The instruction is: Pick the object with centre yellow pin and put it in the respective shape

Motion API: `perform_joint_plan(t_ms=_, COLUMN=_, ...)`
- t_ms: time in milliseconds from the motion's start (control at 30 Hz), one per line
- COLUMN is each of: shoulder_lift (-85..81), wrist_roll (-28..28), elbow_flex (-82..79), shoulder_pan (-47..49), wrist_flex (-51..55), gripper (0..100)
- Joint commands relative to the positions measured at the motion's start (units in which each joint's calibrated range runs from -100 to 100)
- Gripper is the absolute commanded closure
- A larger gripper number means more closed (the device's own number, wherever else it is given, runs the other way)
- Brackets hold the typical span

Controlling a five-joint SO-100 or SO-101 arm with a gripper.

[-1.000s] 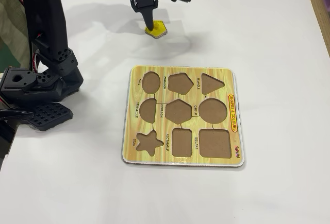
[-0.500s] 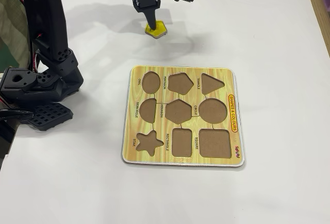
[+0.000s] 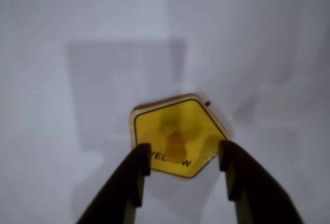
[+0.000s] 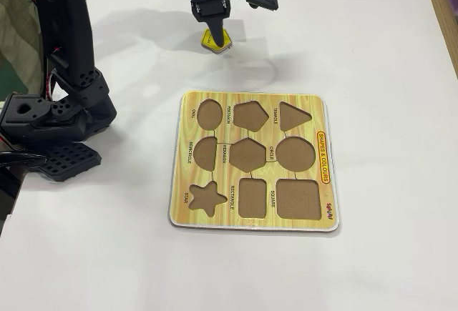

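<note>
My gripper should next grip the yellow pentagon by its yellow centre pin [image 3: 178, 131] to set it into the board's matching hollow.
The object with centre yellow pin [image 3: 178, 131] is a flat yellow pentagon with a dark rim, lying on the white table; in the fixed view the piece [image 4: 219, 41] sits at the top, beyond the board. My gripper [image 3: 184, 157] hangs right over it, open, with one dark finger [image 3: 138, 168] at its lower left corner and the other at its right corner, the knob between them untouched. In the fixed view the gripper [image 4: 214, 33] hides part of the piece. The respective shape [image 4: 250, 116] is the brown PENTAGON recess in the board's top row.
The yellow wood-grain puzzle board [image 4: 187, 179] lies mid-table with all its recesses bare, HEXAGON [image 4: 247, 154] and TRIANGLE [image 4: 294, 116] near the pentagon one. The arm's black base [image 4: 54, 121] stands at the left edge. A wooden strip runs along the far right.
The gripper and its wrist camera have shifted slightly right and a touch toward the front in the fixed view, staying over the yellow piece. The piece has barely moved.
</note>
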State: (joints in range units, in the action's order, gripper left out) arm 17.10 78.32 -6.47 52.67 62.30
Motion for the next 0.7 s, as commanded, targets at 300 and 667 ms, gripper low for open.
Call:
perform_joint_plan(t_ms=300, shoulder_lift=2.9, wrist_roll=0.1, elbow_flex=2.6, shoulder_pan=-0.8, wrist_flex=-0.7, gripper=85)
perform_joint_plan(t_ms=667, shoulder_lift=2.7, wrist_roll=-0.3, elbow_flex=1.7, shoulder_pan=-0.6, wrist_flex=-0.5, gripper=85)
